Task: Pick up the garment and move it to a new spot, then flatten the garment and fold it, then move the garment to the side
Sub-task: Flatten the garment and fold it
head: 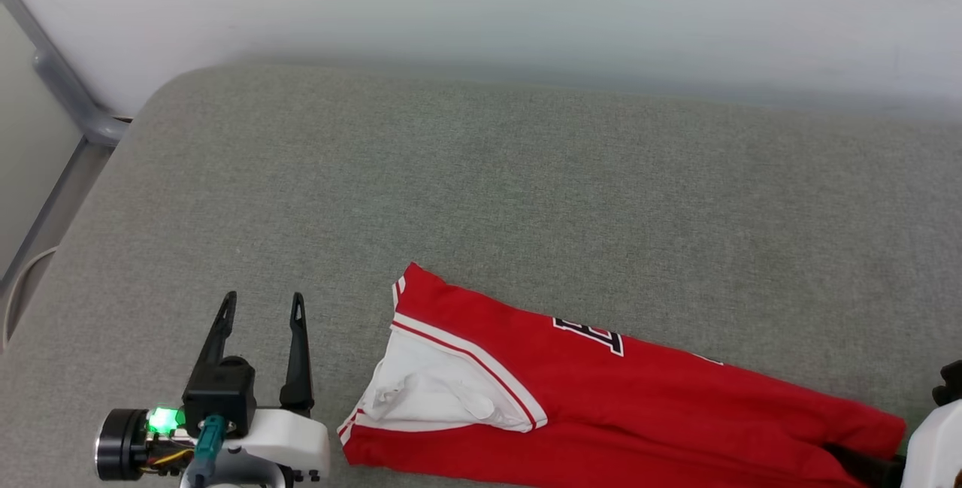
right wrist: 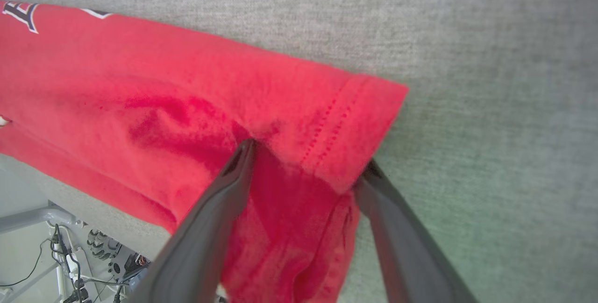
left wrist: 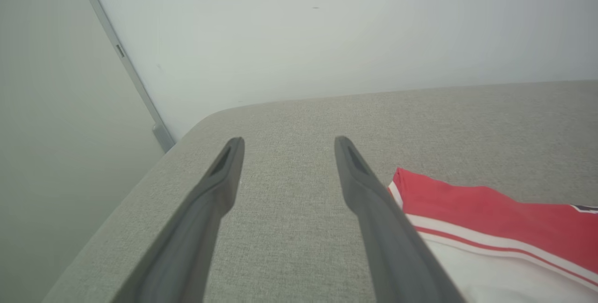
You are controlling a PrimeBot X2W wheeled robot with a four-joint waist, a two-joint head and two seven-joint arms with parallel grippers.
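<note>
My right gripper grabs the garment by its stitched hem [head: 881, 434] next. Then it folds the garment over toward the red jersey's white trimmed end [head: 451, 389].
The garment [head: 639, 405], a red jersey with a white sleeve [head: 428, 394] and part of a black letter showing, lies folded lengthwise along the near edge of the grey cushion [head: 481, 195]. My left gripper [head: 263, 298] stands open just left of the sleeve end, holding nothing; the red-and-white trim [left wrist: 467, 228] shows beside its right finger. My right gripper [right wrist: 308, 153] is open at the garment's hem corner [right wrist: 364, 121], with its fingers spread and red cloth bunched between them. In the head view its pale wrist [head: 932, 447] sits at the lower right.
A white wall [head: 526, 7] runs along the cushion's far edge. A grey metal frame [head: 68, 89] stands at the left corner. The cushion's near edge drops off to cables and equipment on the floor [right wrist: 70, 256].
</note>
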